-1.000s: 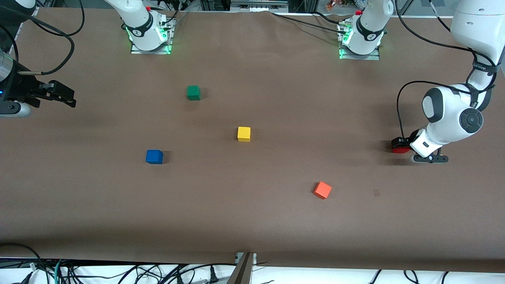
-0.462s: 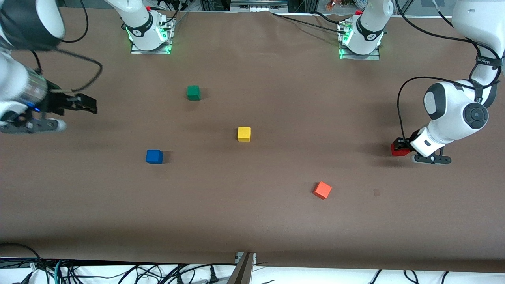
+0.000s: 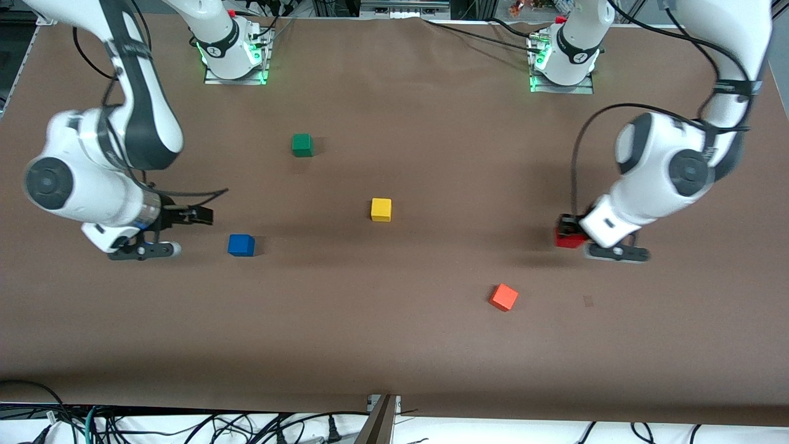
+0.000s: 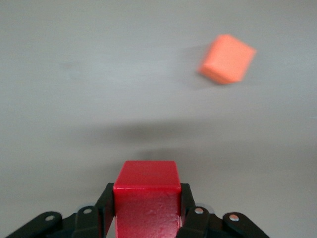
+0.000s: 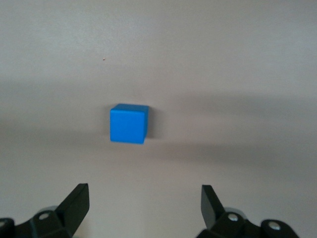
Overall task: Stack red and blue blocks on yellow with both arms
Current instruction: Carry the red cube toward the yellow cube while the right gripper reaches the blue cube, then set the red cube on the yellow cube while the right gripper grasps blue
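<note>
Next, my right gripper grabs the blue block [image 3: 241, 245] by its opposite sides, to stack it on the red block once that sits on the yellow block [image 3: 381, 209].
My left gripper [image 3: 564, 232] is shut on the red block [image 3: 566, 238], holding it well above the table toward the left arm's end. In the left wrist view the red block [image 4: 146, 198] fills the gap between the black fingers [image 4: 101, 208]. The blue block [image 3: 241, 245] rests on the table, and my right gripper [image 3: 200, 216] hovers low beside it, open and empty. The right wrist view shows the blue block [image 5: 129, 123] ahead of the spread fingertips [image 5: 79, 198]. The yellow block [image 3: 381, 209] sits alone mid-table.
An orange cube [image 3: 504, 297] lies nearer the front camera than the yellow block, also in the left wrist view as the orange cube [image 4: 227, 58]. A green cube [image 3: 302, 145] sits closer to the arms' bases. Brown table surface [image 3: 394, 345] surrounds them.
The left gripper closed on the red block and carried it toward the table's middle. The right arm swung in from the table's edge to just beside the blue block.
</note>
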You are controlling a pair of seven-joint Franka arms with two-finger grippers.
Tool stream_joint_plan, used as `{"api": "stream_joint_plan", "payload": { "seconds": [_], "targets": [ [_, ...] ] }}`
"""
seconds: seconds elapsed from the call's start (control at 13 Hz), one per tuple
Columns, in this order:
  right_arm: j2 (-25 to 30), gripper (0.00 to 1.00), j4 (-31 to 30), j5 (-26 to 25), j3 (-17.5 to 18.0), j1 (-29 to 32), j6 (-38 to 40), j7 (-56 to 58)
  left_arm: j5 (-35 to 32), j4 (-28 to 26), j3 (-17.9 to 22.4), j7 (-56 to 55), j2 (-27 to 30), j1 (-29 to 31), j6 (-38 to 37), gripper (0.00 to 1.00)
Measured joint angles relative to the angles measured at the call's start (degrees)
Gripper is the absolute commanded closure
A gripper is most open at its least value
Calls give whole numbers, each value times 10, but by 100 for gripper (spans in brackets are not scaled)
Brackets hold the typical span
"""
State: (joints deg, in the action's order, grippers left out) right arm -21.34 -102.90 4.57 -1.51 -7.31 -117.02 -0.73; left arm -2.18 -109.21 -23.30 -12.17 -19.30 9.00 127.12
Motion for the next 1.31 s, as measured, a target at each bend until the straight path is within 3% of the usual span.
{"api": "stream_joint_plan", "payload": {
  "seconds": [0.23, 0.46, 0.77, 0.92, 1.08, 1.31],
  "targets": [
    [-42, 0, -19, 54, 1, -9, -67, 0, 0, 37, -7, -169, -23, -119, -2, 100],
    [-76, 0, -21, 60, 1, -33, -127, -6, 0, 112, -6, -310, -85, -230, -5, 100],
    [-108, 0, -22, 34, 0, -47, -187, -6, 0, 212, 11, -342, -176, -332, -12, 100],
    [-114, 2, -22, 31, -1, -47, -193, -6, 0, 238, 57, -353, -198, -391, -15, 100],
    [-117, 12, -22, 31, -2, -47, -193, -6, 0, 254, 97, -360, -210, -438, -15, 100],
    [-124, 48, -22, 30, -3, -47, -193, -6, 0, 279, 105, -366, -231, -458, -19, 99]
  ]
}}
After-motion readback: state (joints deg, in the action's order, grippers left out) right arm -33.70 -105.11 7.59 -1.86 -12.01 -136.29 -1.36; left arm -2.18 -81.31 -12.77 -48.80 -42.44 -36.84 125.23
